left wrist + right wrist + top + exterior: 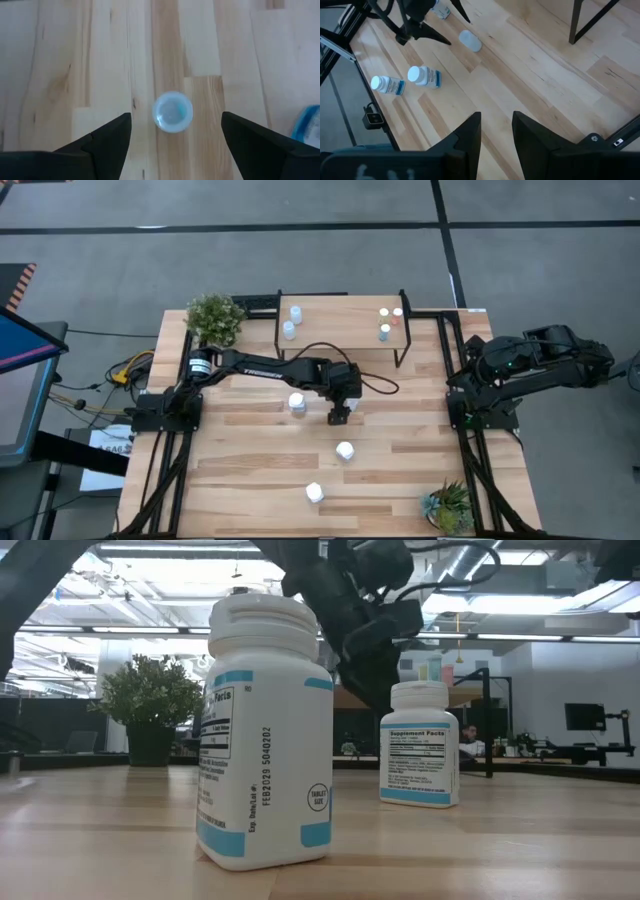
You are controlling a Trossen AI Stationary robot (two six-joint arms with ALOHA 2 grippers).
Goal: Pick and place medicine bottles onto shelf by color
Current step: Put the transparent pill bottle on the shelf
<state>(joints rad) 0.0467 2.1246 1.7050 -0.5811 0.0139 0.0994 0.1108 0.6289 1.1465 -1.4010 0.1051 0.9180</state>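
I should shelve the small medicine bottle beside the pale-blue bottles, so I need to grab it by its round top (173,112) with my left gripper next.
A small pale-blue medicine bottle (172,112) stands upright on the tabletop near the middle, also seen in the right wrist view (470,40). My left gripper (176,116) hangs open above it, slanting down, one finger on each side and clear of it; in the high view the gripper (340,416) covers the bottle. Three white bottles (297,402) (345,450) (314,493) stand on the table. The shelf (340,305) at the far edge carries two pale-blue bottles (292,321) on its left and small coloured ones (388,320) on its right. My right gripper (496,131) waits at the right edge, narrowly open with nothing between its fingers.
Potted plants stand at the far left (215,320) and near right (447,505) corners. The middle white bottle (265,730) and a farther one (420,745) stand near the left gripper's spot. Bare wood lies between the bottles and the shelf's black legs (403,358).
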